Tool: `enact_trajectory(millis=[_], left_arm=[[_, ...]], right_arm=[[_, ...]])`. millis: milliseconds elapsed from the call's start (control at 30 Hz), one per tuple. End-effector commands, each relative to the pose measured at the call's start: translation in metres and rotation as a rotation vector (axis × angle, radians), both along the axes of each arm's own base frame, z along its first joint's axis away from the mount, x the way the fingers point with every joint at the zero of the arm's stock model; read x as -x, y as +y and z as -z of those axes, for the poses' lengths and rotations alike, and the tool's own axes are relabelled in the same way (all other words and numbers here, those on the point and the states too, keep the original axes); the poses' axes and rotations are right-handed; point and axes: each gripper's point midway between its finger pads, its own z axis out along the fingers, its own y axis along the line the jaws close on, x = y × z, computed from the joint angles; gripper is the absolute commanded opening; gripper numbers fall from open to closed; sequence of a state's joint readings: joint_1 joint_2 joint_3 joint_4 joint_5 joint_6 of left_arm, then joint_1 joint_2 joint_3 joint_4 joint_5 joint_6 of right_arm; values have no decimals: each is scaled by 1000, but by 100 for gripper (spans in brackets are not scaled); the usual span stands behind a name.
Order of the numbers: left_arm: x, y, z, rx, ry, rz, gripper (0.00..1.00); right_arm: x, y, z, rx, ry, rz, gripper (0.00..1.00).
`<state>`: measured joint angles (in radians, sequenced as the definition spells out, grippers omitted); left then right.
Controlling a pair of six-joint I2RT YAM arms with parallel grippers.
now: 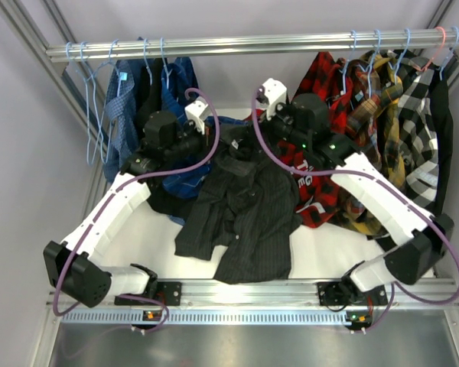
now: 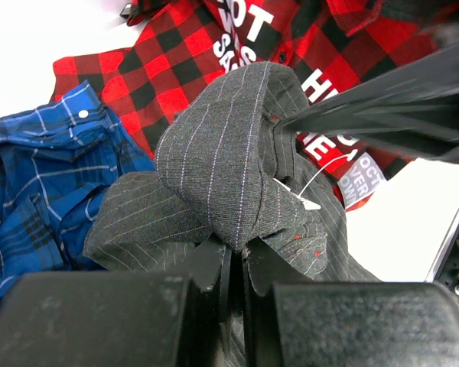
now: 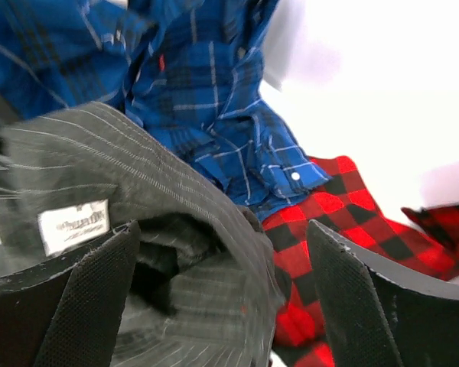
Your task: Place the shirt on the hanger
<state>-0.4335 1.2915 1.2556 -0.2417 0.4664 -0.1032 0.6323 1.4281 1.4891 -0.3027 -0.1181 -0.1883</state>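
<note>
My right gripper next grips the shirt's collar (image 2: 222, 153) beside the white label so that the shirt takes the hanger, since the neck opening stays free.
The dark pinstriped shirt (image 1: 241, 206) lies on the white table, its collar end raised between the two grippers. My left gripper (image 1: 231, 147) is shut on a fold of the collar (image 2: 222, 153), pinching it at the fingertips (image 2: 241, 256). My right gripper (image 1: 250, 144) is open; in its wrist view the gripper (image 3: 222, 298) straddles the shirt's collar (image 3: 138, 160), which lies nearer the right finger, with a white label (image 3: 73, 225) showing. Empty light-blue wire hangers (image 1: 88, 84) hang on the rail at the left. No hanger is in either gripper.
A blue checked shirt (image 1: 193, 182) lies under the left arm, and a red-and-black plaid shirt (image 1: 315, 200) under the right arm. Shirts hang from the metal rail (image 1: 252, 42) at left (image 1: 130, 99) and right (image 1: 382, 99). Frame posts stand at both sides.
</note>
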Motion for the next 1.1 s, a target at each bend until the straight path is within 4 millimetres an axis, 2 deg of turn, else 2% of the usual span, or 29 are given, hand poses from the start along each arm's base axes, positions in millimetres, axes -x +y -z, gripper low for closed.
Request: enact_trajectory(millis=[0,100,333,433,500,533,633,667,767,800,833,867,900,933,967,1000,1067], left_arm=[[9,-2,-34,14,-120,63,6],[9,2,-36,6,-136,47,6],[18,-1,-39,2,-155,96,6],[18,1,-43,5,-165,85,5],[19,2,-44,7,-168,87,5],[15,5,-44,1,-170,62,5],[-3,18,-39,-21,-155,-68,7],[-8,22,-38,-28,-148,-109,8],[-13,26,-37,-39,-125,-145,13],[-17,26,-35,-33,-103,-166,15],[-18,28,-44,-30,-102,-178,18],[-20,28,-47,-23,-87,-189,19],[-25,26,-46,-26,-71,-198,19],[-27,27,-59,-13,-85,-210,19],[-28,27,-61,-4,-68,-224,20],[-33,27,-59,-3,-54,-239,24],[-41,32,-71,14,-53,-297,28]], right_arm=[[-3,20,0,57,-36,-108,84],[-4,28,10,92,-34,-158,81],[1,44,12,100,-44,-269,72],[-7,46,21,115,-30,-260,56],[-14,45,33,133,-12,-236,39],[-21,41,37,133,5,-179,24],[-42,28,49,136,51,-27,3],[-53,15,49,151,45,72,0],[-64,-6,34,129,48,235,0],[-67,-10,7,91,23,277,0],[-65,-22,4,95,54,347,0],[-65,-27,-11,70,49,385,0],[-64,-32,-44,13,13,424,0],[-62,-36,-56,-20,9,454,0],[-58,-41,-67,-87,30,500,0],[-50,-43,-87,-156,25,496,0],[-36,-35,-102,-243,50,449,0]])
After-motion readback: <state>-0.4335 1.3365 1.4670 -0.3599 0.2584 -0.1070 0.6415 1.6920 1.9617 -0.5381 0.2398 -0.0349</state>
